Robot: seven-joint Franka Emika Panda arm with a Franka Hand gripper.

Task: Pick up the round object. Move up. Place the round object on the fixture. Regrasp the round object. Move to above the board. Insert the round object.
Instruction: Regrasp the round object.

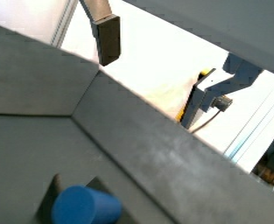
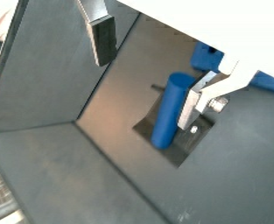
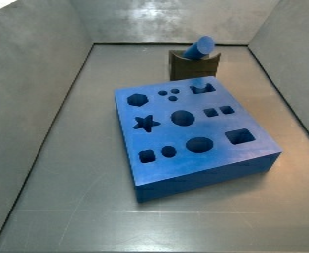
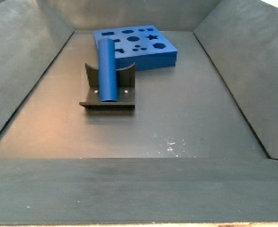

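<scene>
The dark fixture props up the round object at a slant, with its upper end sticking out. So my gripper will next pick up the round object by its exposed upper end (image 3: 201, 45).
The round object, a long blue peg (image 4: 109, 66), leans upright in the notch of the dark fixture (image 4: 106, 99). Both side views show this pair, the peg (image 3: 200, 45) on the fixture (image 3: 193, 67) right next to the blue board (image 3: 190, 128). The board (image 4: 135, 46) lies flat with its cut-outs facing up. My gripper (image 2: 154, 66) is out of both side views. In both wrist views it is open, with nothing between its fingers (image 2: 101, 37). It hangs well above the peg (image 2: 170, 109) and fixture (image 2: 163, 142). A wrist view shows the peg's round end (image 1: 83, 206).
Grey sloping walls (image 3: 44, 109) enclose the floor on all sides, and a wall's top edge (image 1: 163, 149) runs under the gripper (image 1: 163, 66). A corner of the board (image 2: 206, 57) shows beyond the peg.
</scene>
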